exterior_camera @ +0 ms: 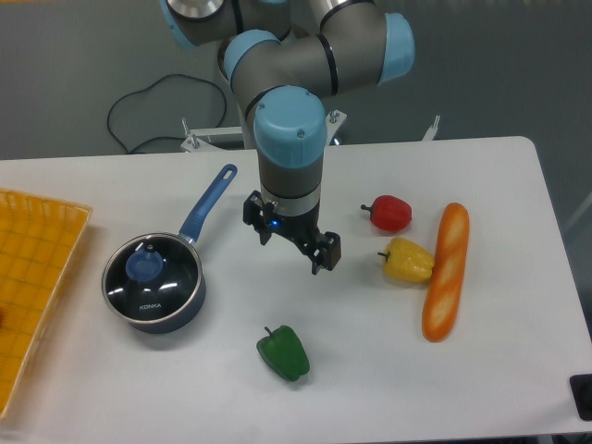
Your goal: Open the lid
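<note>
My gripper grabs the glass lid by its narrow blue knob (144,265) next, since the lid spreads wide and flat over the saucepan (171,314).
The lid (151,276) is a round glass disc with a steel rim, a blue knob in its centre and small white lettering. It sits flat on a dark saucepan (171,314) whose blue handle (207,203) points up and to the right. My gripper (292,246) hangs above the table to the right of the saucepan, well apart from the lid. Its two black fingers are spread with nothing between them.
A green pepper (283,352) lies below the gripper. To the right are a red pepper (388,214), a yellow pepper (407,260) and a long bread loaf (446,271). An orange tray (32,277) lies at the left edge.
</note>
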Motion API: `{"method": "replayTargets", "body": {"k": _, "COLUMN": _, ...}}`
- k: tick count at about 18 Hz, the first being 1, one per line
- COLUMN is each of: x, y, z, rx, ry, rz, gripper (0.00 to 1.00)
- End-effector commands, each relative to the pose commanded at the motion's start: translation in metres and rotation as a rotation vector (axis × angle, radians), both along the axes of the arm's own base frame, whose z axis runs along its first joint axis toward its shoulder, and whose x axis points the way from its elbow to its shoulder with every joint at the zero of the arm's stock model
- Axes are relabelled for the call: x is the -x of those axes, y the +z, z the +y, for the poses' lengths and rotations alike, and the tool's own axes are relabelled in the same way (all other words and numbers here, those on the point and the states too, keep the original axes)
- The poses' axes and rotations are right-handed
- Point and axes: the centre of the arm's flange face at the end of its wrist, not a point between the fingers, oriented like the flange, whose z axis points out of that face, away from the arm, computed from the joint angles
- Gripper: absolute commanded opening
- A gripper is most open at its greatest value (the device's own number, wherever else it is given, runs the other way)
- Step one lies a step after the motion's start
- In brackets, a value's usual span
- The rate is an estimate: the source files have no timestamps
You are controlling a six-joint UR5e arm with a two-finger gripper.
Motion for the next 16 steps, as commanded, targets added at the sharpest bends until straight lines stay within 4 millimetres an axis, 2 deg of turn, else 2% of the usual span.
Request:
{"method": "replayTargets", "body": {"k": 8, "x": 0.000, "y": 0.004, "z": -0.004, "rx": 0.005, "ry": 0.002, "rz": 0.011, "gripper": 1.00}}
{"method": "replayTargets", "body": {"k": 16, "x": -0.008, "y": -0.022, "z": -0.006, "rx": -0.014, "ry": 0.002, "rz": 0.025, "gripper": 1.00}}
